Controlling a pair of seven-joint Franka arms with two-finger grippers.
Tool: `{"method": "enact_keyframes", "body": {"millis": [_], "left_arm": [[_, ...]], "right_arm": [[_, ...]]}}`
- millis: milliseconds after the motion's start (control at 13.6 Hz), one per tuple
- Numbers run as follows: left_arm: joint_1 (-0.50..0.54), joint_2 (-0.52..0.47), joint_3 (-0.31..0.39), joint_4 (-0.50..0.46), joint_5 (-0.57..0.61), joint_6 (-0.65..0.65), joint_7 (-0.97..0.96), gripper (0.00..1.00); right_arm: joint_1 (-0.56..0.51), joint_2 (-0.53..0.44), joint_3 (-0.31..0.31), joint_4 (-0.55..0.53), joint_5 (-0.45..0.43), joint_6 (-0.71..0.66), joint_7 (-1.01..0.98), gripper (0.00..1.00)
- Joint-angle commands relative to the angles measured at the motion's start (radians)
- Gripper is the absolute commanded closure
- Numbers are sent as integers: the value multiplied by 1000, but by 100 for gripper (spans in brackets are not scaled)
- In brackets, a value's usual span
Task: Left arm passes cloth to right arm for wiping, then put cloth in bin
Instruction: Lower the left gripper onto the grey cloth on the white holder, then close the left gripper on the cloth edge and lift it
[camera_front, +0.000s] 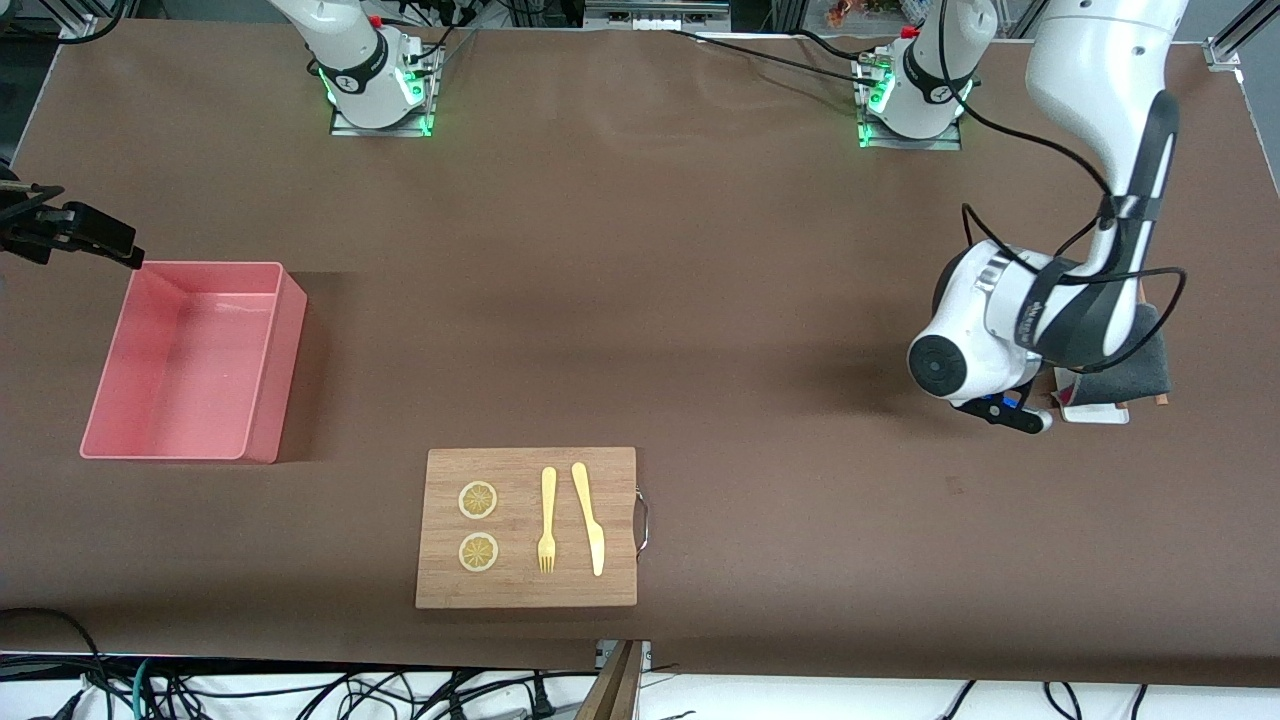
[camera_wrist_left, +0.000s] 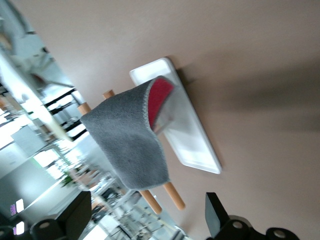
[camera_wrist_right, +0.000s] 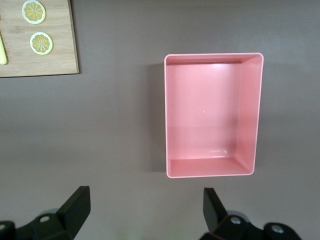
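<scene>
The left gripper reaches the cloth next and grabs it by its edge, so the rest of the cloth stays free for my right gripper.
The dark grey cloth (camera_front: 1135, 365) hangs over a small rack of wooden rods (camera_wrist_left: 172, 194) at the left arm's end of the table, and its pinkish-red reverse (camera_wrist_left: 159, 100) shows at one fold. In the left wrist view the cloth (camera_wrist_left: 130, 145) lies just ahead of my left gripper (camera_wrist_left: 145, 220), which is open and apart from it. From the front, the left arm's wrist (camera_front: 1000, 330) hides those fingers. The pink bin (camera_front: 285, 350) stands at the right arm's end. My right gripper (camera_front: 128, 252) hovers open beside the bin (camera_wrist_right: 250, 115), holding nothing.
A white flat tray (camera_wrist_left: 192, 150) lies under the rack. A wooden board (camera_front: 520, 580) near the front edge carries two lemon slices (camera_front: 477, 500), a yellow fork (camera_front: 547, 520) and a yellow knife (camera_front: 590, 520). The brown table (camera_front: 700, 300) lies between the arms.
</scene>
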Motion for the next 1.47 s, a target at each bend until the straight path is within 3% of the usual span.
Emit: {"method": "enact_keyframes", "body": {"millis": [0,514,882,1249,1396], "left_arm": [[-1,-26,-4,-145,126,89,-139,0],[60,48,-4,-150,330,182,-230,0],[83,69,-4,-150,402,194,-241,0],[100,74,-1,-149,471,214,-247,13],[100,75,-1,-149,490,214,-248,31]], "right_arm": [[-11,-8,5,1,21,-1,-18,0],[-13,-7,5,1,24,-1,-18,0],[-14,-7,4,1,26,-1,-20,0],[-14,-7,4,1,26,-1,-20,0],[-14,-8,4,1,26,-1,-18,0]]}}
